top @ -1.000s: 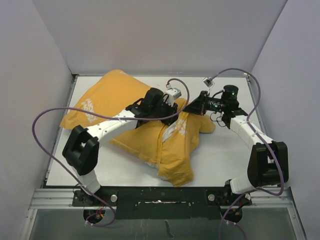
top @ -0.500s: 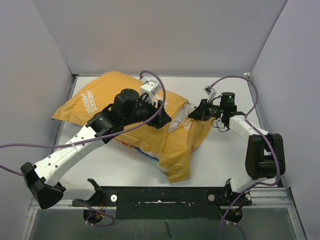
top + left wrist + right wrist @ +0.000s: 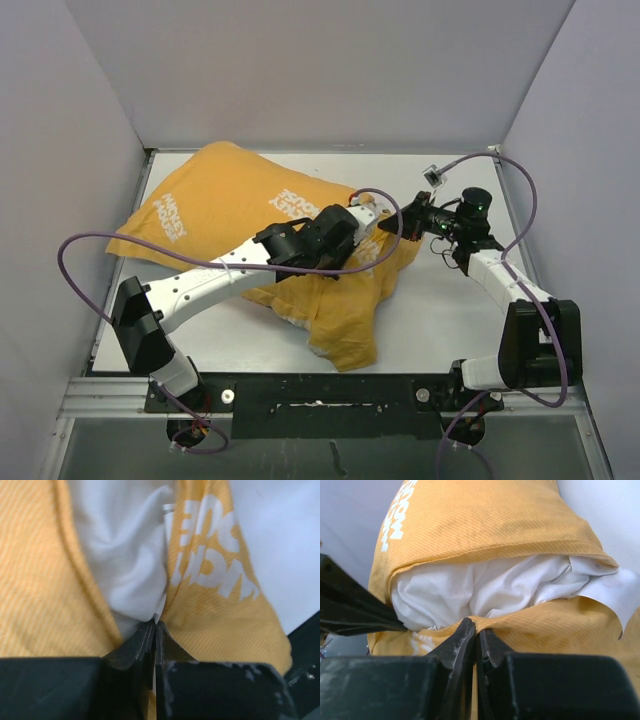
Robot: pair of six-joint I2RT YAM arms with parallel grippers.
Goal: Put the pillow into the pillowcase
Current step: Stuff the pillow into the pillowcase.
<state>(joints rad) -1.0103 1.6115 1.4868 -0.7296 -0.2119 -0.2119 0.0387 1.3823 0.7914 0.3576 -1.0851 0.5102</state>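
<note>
My right gripper needs to keep holding the pillowcase's lower yellow edge and should raise it about 8 cm and move it about 4 cm outward before letting go. White pillow [image 3: 485,587] lies bare in the pillowcase's opening, so the edge would drop too short if I opened now.
The pillowcase [image 3: 230,200] lies mustard-yellow side up across the table, from the back left to the front middle. The white pillow [image 3: 485,587] shows inside its open mouth, with a white label [image 3: 610,592] sticking out. My left gripper [image 3: 368,228] is at the mouth, shut [image 3: 156,624] where the yellow pillowcase edge [image 3: 220,615] meets the pillow [image 3: 125,555]. My right gripper [image 3: 400,220] is close beside it on the right. It is shut [image 3: 477,625] on the lower yellow edge of the pillowcase [image 3: 485,520].
The white table [image 3: 450,300] is closed in by grey walls [image 3: 80,150] at the left, back and right. Purple cables [image 3: 75,250] loop over both arms. The left arm lies across the pillowcase's front part.
My left gripper has moved right to the pillowcase mouth, and has risen slightly. My right gripper has moved slightly right. The pillowcase has shifted and spread.
</note>
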